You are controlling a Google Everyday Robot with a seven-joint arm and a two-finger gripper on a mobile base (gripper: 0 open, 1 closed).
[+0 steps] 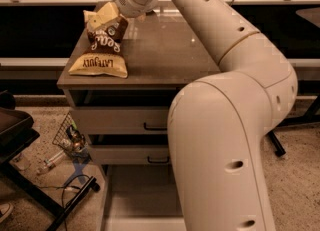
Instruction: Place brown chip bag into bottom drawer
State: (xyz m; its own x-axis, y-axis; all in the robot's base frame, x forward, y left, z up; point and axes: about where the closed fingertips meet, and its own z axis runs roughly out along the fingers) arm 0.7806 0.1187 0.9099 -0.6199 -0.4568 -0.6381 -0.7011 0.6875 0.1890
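Observation:
I will next pinch that raised end (107, 15) of the bag with my gripper, because the bag's far end stands up while the rest lies slack on the cabinet top.
The brown chip bag (102, 50) lies on the left part of the cabinet top (165, 50), its "LATE JULY" end toward the front edge. My gripper (105, 16) is at the bag's far, raised end, right over or against it. The bottom drawer (145, 200) stands pulled out below, its flat grey floor showing; my arm hides its right part.
Two upper drawers with black handles (155, 126) sit slightly ajar above the bottom one. My large arm (225, 145) fills the right of the view. A wire basket (70, 136) and cables lie on the floor at the left, next to a black stand (20, 140).

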